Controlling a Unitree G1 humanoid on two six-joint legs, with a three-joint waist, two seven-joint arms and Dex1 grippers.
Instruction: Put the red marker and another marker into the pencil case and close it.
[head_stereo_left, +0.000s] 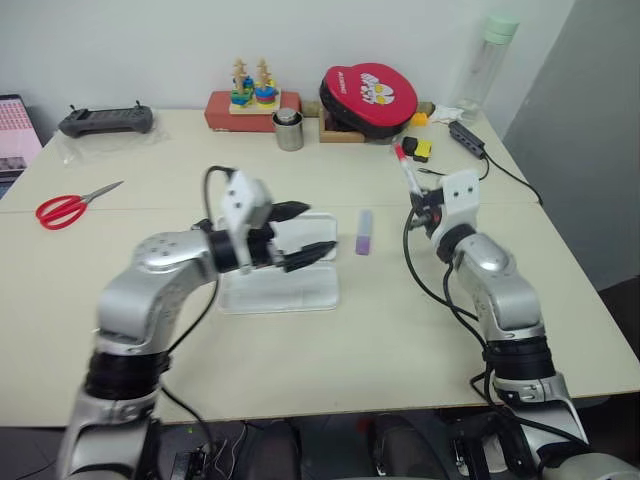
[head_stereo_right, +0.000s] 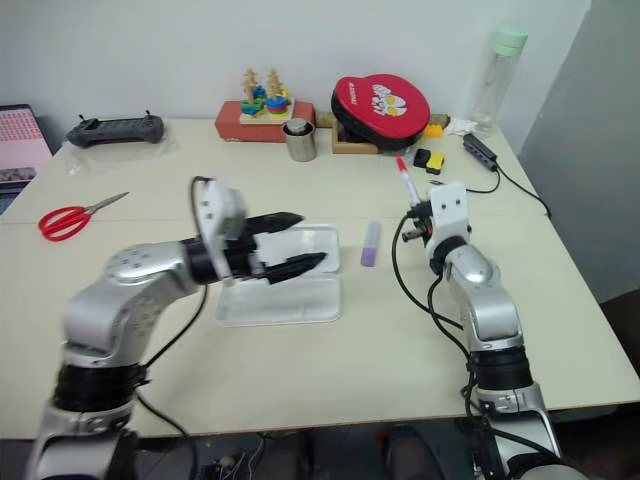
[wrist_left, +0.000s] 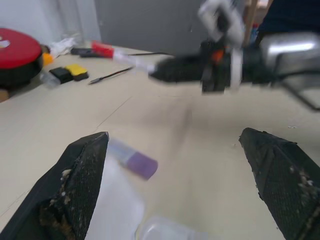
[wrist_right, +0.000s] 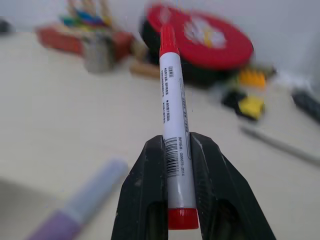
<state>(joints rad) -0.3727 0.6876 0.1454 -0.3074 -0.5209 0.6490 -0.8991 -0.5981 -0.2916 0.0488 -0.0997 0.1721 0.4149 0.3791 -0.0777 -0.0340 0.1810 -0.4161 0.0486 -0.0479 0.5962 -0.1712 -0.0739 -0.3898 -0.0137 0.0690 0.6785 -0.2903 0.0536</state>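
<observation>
The robot's right gripper should keep holding the red marker (head_stereo_left: 407, 169) and move it about 13 cm across, toward the open pencil case, and about 10 cm down before letting go, as the marker is still well to the side of the case.
My right gripper (head_stereo_left: 420, 204) is shut on the red marker (wrist_right: 174, 125), held near its red tail end. The marker (head_stereo_left: 407, 169) is lifted off the table, its red cap pointing up and away from me. The other marker (head_stereo_left: 364, 232), short and lilac, lies flat on the table between my two grippers, just right of the pencil case (head_stereo_left: 290, 290). The white translucent case lies open on the table. My left gripper (head_stereo_left: 308, 232) hovers over the case's right part with its black fingers (wrist_left: 80, 185) spread wide and nothing between them.
Red scissors (head_stereo_left: 65, 208) lie at the far left. Along the back edge stand a grey controller (head_stereo_left: 105, 121), a wooden stacking toy (head_stereo_left: 252, 95), a metal cup (head_stereo_left: 288, 130), a red round case (head_stereo_left: 370, 98) and a bottle (head_stereo_left: 485, 60). A yellow-black block (head_stereo_left: 417, 148) and cable (head_stereo_left: 468, 140) lie behind the right gripper.
</observation>
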